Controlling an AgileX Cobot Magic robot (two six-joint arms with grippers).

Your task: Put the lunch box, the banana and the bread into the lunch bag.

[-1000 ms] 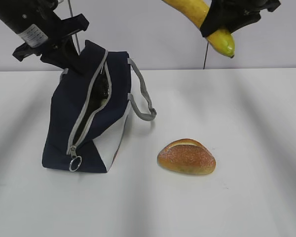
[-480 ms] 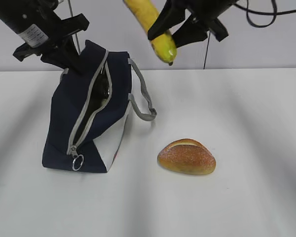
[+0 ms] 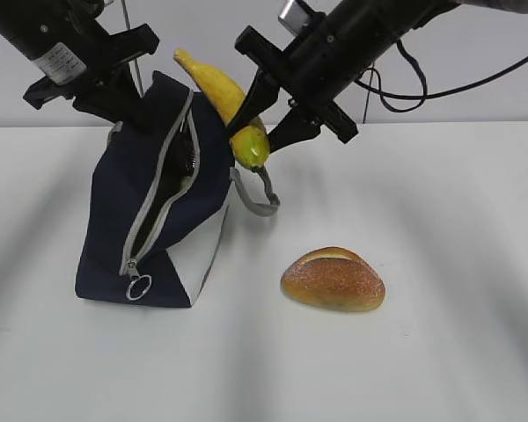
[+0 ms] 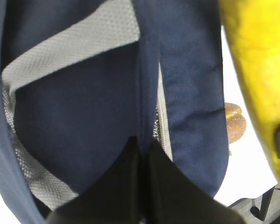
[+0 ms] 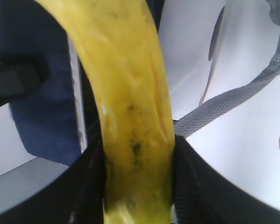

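Observation:
The banana's greenish tip (image 3: 251, 151) hangs outside the bag's opening, over the grey handle. The banana should move about 6 cm across, toward the bag's opening, and about 4 cm down into it, before my right gripper releases it.
The navy lunch bag (image 3: 150, 211) stands on the white table (image 3: 440, 220), its grey zipper (image 3: 158, 202) open. My left gripper (image 3: 136, 110) is shut on the bag's top edge at the back and holds it up; in the left wrist view its jaws pinch the navy fabric (image 4: 84, 126). My right gripper (image 3: 268, 110) is shut on the yellow banana (image 3: 222, 101) and holds it slanted just above the bag's right upper corner; the banana also fills the right wrist view (image 5: 130, 102). The bread (image 3: 333, 279) lies on the table to the right of the bag. The lunch box is not visible.
The bag's grey webbing handles (image 3: 257, 180) hang off its right side, below the banana's greenish tip. A black cable (image 3: 440, 88) trails behind the right arm. The pale wall runs along the table's back edge.
My right gripper has carried the banana from the upper right down and to the left, over to the bag's top. The left gripper, bag and bread have stayed put.

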